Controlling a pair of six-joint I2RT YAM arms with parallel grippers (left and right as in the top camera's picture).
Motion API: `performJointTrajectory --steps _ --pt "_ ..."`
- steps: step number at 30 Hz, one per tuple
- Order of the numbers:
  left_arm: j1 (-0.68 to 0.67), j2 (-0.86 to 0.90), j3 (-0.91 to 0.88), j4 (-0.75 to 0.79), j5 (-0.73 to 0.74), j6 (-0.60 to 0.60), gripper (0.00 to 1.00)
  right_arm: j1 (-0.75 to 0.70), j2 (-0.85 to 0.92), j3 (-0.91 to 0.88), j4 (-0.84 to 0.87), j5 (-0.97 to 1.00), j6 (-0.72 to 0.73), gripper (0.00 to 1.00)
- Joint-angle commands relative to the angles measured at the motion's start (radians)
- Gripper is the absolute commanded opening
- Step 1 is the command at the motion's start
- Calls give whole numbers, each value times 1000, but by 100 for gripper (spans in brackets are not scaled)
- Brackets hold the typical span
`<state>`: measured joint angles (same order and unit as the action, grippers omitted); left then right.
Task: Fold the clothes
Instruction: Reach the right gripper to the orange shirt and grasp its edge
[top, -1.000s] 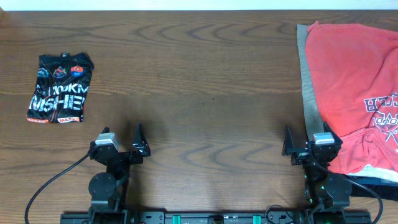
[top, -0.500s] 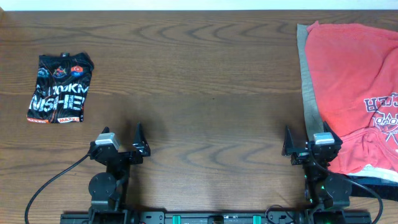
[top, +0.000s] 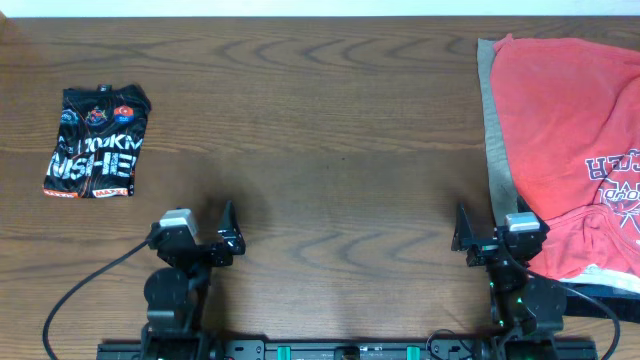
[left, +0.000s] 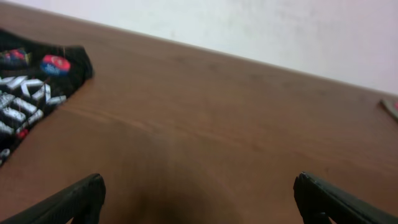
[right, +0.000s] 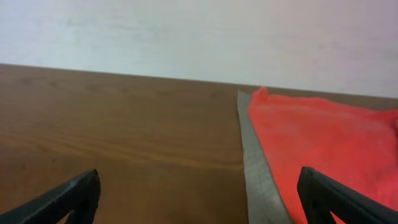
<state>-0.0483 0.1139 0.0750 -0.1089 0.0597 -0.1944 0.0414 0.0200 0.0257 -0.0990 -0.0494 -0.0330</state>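
Observation:
The coral-red T-shirt (top: 565, 130) has to come off the grey garment for folding. My right gripper will next grab only that T-shirt, by its edge facing the empty wood.
A coral-red T-shirt (top: 565, 130) with a "SOCCER" print lies spread at the right of the table, on top of a grey garment (top: 494, 130) whose edge shows along its left side. Both also show in the right wrist view: the red shirt (right: 317, 143) and the grey strip (right: 256, 168). My right gripper (top: 478, 237) (right: 199, 199) is open and empty, low at the table's near edge, just left of the grey edge. My left gripper (top: 205, 235) (left: 199, 199) is open and empty over bare wood at the near left.
A folded black shirt with white and red print (top: 95, 142) lies at the far left, also in the left wrist view (left: 31, 93). The wooden table (top: 320, 120) is bare between the two piles. A dark garment edge (top: 600, 295) shows under the red shirt near the right arm.
The left arm has shifted slightly. The clothes and the right arm have not moved.

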Motion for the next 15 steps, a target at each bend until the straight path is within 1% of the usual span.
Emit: performJointTrajectory --steps 1,5,9,15 --pt "3 106 132 -52 21 -5 98 -5 46 80 -39 -2 18 99" --pt "3 246 255 -158 23 -5 98 -5 151 163 -100 0 18 99" --pt "3 381 376 -259 58 -5 98 -5 291 270 -169 0 18 99" --pt "3 543 539 -452 90 -5 98 -5 570 481 -315 0 18 99"
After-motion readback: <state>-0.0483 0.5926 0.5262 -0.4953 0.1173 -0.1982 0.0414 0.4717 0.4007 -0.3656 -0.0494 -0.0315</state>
